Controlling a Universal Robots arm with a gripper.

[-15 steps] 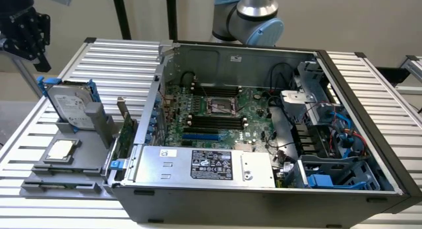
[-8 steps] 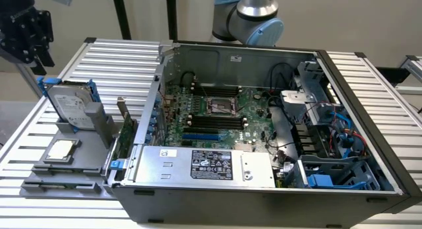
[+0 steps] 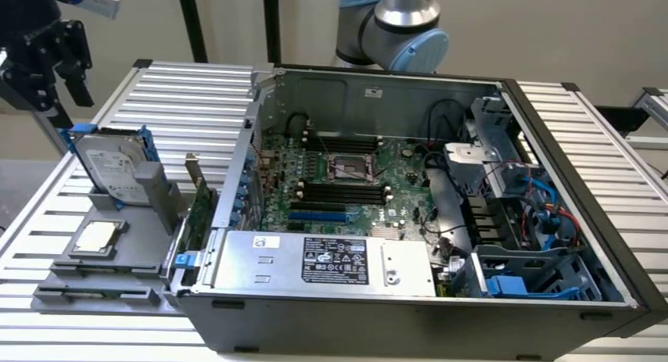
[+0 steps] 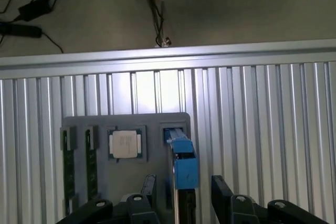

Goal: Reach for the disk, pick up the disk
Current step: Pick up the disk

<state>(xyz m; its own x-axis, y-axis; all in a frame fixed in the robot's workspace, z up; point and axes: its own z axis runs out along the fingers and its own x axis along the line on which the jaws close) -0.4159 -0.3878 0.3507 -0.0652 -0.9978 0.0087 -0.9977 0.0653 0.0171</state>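
My fingers are above the disk's top corner in the exterior view, so my gripper should come down before it closes.
The disk (image 3: 108, 165), a silver-grey hard drive with a white label in a blue carrier, stands on edge in a grey holder (image 3: 134, 249) at the exterior view's left, beside the computer case. My black gripper (image 3: 68, 108) hangs just above the disk's upper corner, open and holding nothing. In the wrist view the disk's blue carrier edge (image 4: 184, 163) lies between my two dark fingers (image 4: 149, 188), which stand apart on either side without touching it. A small square silver chip (image 4: 125, 144) lies flat in the same holder (image 4: 152, 121).
The open computer case (image 3: 584, 245) fills the middle, with its motherboard (image 3: 345, 174) and a silver power-supply box (image 3: 324, 260). A green card (image 3: 199, 209) stands upright between holder and case. Everything rests on a slatted aluminium table (image 3: 199, 96). Cables (image 4: 26, 9) lie on the floor beyond its edge.
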